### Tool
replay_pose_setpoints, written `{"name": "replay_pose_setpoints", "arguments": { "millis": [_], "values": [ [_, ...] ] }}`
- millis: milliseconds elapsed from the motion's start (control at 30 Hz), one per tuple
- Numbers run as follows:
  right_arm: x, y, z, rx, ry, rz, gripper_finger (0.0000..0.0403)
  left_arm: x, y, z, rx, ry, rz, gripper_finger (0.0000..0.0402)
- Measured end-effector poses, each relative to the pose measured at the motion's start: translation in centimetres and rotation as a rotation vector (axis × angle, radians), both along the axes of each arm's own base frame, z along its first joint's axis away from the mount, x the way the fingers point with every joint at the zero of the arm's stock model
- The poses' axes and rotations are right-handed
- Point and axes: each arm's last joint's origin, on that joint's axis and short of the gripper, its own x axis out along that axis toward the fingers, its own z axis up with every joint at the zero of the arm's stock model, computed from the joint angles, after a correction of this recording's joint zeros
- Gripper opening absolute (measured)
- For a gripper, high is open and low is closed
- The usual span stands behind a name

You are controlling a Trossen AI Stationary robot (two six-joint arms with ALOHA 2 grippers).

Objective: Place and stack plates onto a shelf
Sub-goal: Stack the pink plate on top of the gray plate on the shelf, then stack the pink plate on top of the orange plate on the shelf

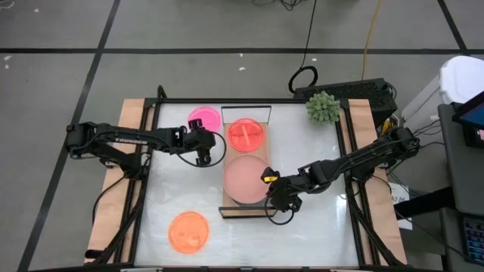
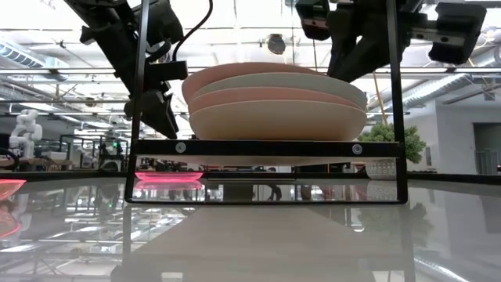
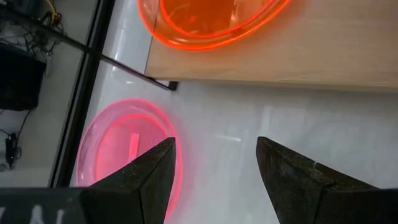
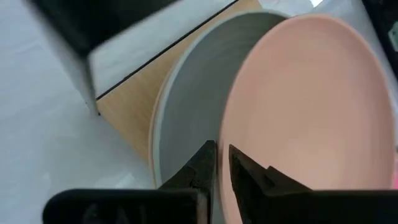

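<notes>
The left gripper needs to stack the hot-pink plate onto the orange plate on the shelf, so next it should grab the hot-pink plate by its rim (image 3: 178,146).
The shelf (image 1: 243,209) lies in the middle of the table. On it stands a stack of large plates (image 2: 278,106) with a dusty-pink plate (image 1: 246,180) on top, and beyond the stack a translucent orange plate (image 1: 246,134). A hot-pink plate (image 1: 204,119) and another orange plate (image 1: 187,230) rest flat on the table. My left gripper (image 1: 203,155) hangs open over bare table between the hot-pink plate (image 3: 127,146) and the shelf (image 3: 298,56). My right gripper (image 1: 278,198) is at the stack's right near rim, shut on the top plate. My right gripper (image 4: 222,152) pinches the rim of the dusty-pink top plate (image 4: 227,127) between its two fingers, at the plate's right near side. It slants down at the rim from the table's right. The plate lies on the grey-green plate (image 4: 186,106) beneath it.
A spiky green plant (image 1: 323,106) stands at the table's far right corner. The shelf's black wire frames (image 2: 266,147) rise at its short ends, close to the stack. Bare table shows on both sides of the shelf.
</notes>
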Motion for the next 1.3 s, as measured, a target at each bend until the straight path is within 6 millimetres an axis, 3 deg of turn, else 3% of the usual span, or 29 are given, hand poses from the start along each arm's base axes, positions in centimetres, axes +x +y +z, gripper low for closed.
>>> {"name": "replay_pose_setpoints", "arguments": {
  "millis": [200,500,633,900,1300],
  "values": [
    [-1.1,-0.1,2.1,0.051,-0.064,-0.029,0.0051,0.0,0.7,-0.2,-0.033,-0.037,-0.009,0.023],
    [-3.5,-1.0,6.0,0.189,-0.181,-0.12,0.0079,-0.9,1.3,-2.7,0.026,-0.079,-0.045,0.0229],
    [-3.9,-1.2,7.0,0.233,-0.235,-0.14,0.0078,-1.5,1.7,-3.6,0.048,-0.055,-0.041,0.0211],
    [-3.8,-1.3,7.4,0.204,-0.297,-0.199,0.0075,-2.7,2.3,-4.8,0.055,0.009,-0.031,0.0155],
    [-3.7,-1.4,7.4,0.207,-0.304,-0.234,0.0075,-2.7,3.5,-5.8,0.081,0.058,-0.022,0.0131]
  ]
}}
